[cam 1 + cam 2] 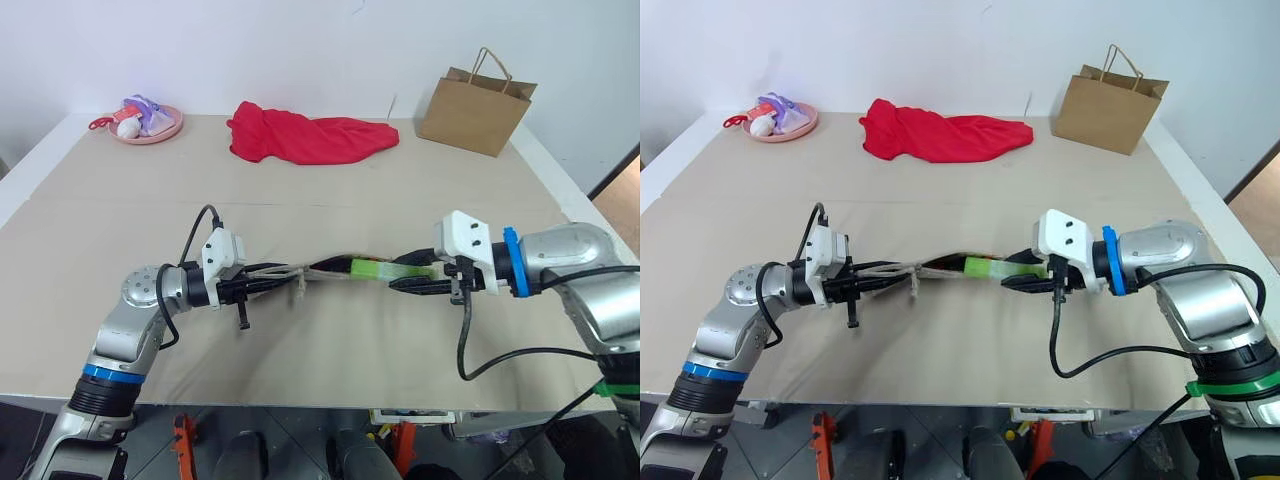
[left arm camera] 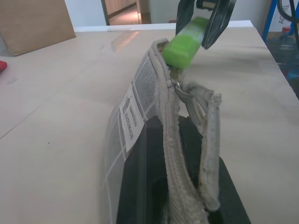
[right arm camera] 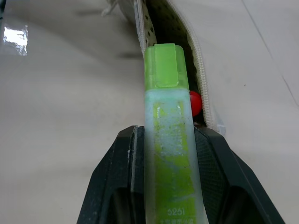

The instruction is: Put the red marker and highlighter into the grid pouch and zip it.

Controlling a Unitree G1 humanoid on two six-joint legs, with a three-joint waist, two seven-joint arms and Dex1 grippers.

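Observation:
The highlighter should go about 11 cm toward my left gripper and about 2 cm down into the pouch with my right gripper next, before its release, since the highlighter's green cap is above the pouch's opening (image 3: 180,32).
My left gripper (image 1: 268,284) is shut on one end of the grid pouch (image 1: 322,269) and holds it up off the table, level, with its zipper open. The grey fabric, white grid lines and white label show close up in the left wrist view (image 2: 140,93). My right gripper (image 1: 408,284) is shut on the highlighter (image 1: 383,268), a light-green pen whose brighter green cap (image 3: 163,65) points into the open mouth of the pouch (image 3: 180,28). The red marker's red end (image 3: 195,103) shows inside the pouch, just beside the highlighter.
A red cloth (image 1: 305,135) lies at the back middle of the beige table (image 1: 330,200). A brown paper bag (image 1: 475,105) stands at the back right. At the back left sits a pink plate (image 1: 150,124) with a small toy.

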